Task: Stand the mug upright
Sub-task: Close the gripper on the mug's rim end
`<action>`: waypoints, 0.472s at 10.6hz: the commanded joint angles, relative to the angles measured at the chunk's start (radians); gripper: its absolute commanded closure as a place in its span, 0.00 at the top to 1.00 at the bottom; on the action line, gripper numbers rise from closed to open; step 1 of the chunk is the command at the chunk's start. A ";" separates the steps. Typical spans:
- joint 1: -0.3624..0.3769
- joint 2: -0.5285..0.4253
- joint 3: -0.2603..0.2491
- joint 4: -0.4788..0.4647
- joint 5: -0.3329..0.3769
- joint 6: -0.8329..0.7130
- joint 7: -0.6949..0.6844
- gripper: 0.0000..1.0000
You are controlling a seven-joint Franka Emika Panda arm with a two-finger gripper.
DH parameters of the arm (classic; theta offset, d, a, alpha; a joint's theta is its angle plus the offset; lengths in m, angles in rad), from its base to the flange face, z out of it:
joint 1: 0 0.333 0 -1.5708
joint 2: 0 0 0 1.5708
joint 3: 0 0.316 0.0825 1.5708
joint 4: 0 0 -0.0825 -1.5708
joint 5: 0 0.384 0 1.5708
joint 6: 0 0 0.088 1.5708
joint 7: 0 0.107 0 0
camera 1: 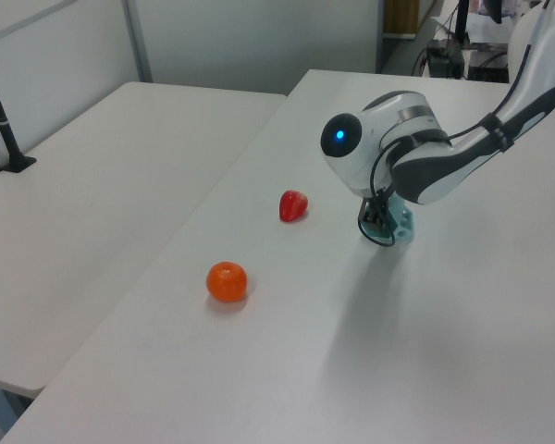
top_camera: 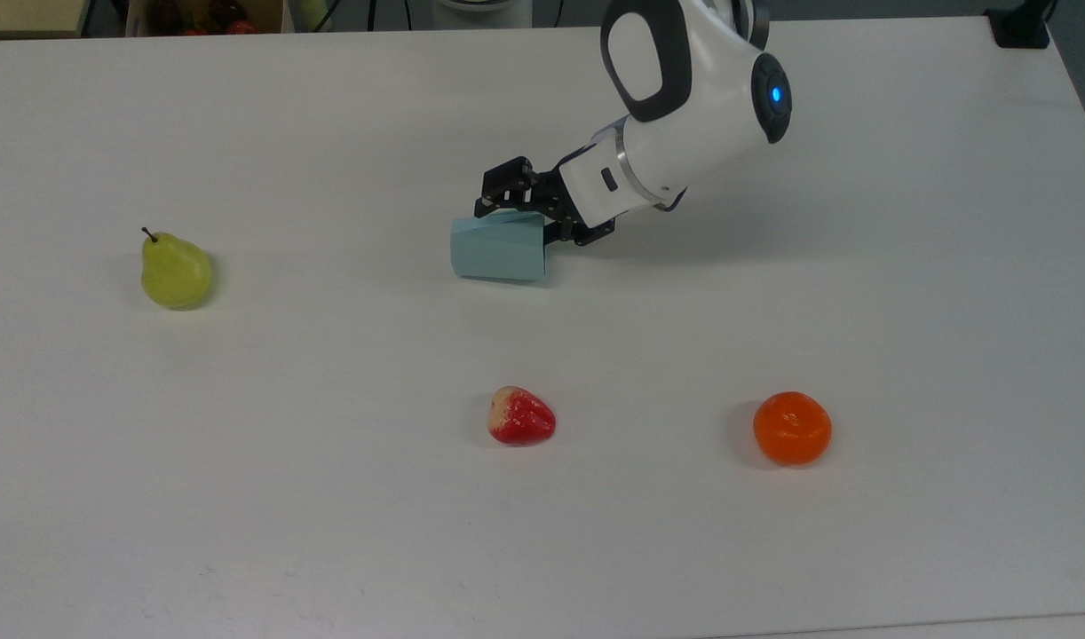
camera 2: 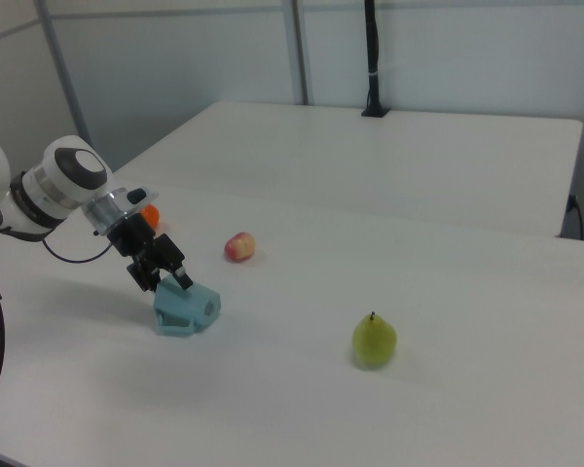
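Observation:
I should grab the pale blue mug (camera 1: 400, 225) next with my gripper, by its side at the rim (camera 1: 370, 233), so that it can be set upright on the white table.
The pale blue faceted mug (top_camera: 496, 250) lies on its side on the white table (top_camera: 329, 497), its mouth toward the top view's right. My gripper (top_camera: 518, 224) is low at that open end and stands open. One black finger (top_camera: 487, 202) lies along the mug's far wall, and the other is at the mouth, partly hidden by the rim. In the right view the gripper (camera 2: 164, 278) is pressed close above the mug (camera 2: 187, 309). In the left view the wrist covers most of the mug (camera 1: 400, 225). Whether the fingers touch the mug is unclear.
A green pear (top_camera: 176, 271) sits at the top view's left. A red strawberry-like fruit (top_camera: 520, 417) and an orange (top_camera: 792, 429) lie nearer the front edge. A black post base (top_camera: 1022, 27) stands at the far right corner.

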 commanded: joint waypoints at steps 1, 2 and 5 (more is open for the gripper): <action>0.003 0.004 -0.005 -0.004 -0.022 0.011 0.009 0.74; 0.003 0.004 -0.004 -0.004 -0.022 0.011 0.007 0.59; -0.003 -0.002 -0.005 -0.004 -0.021 -0.002 0.006 0.24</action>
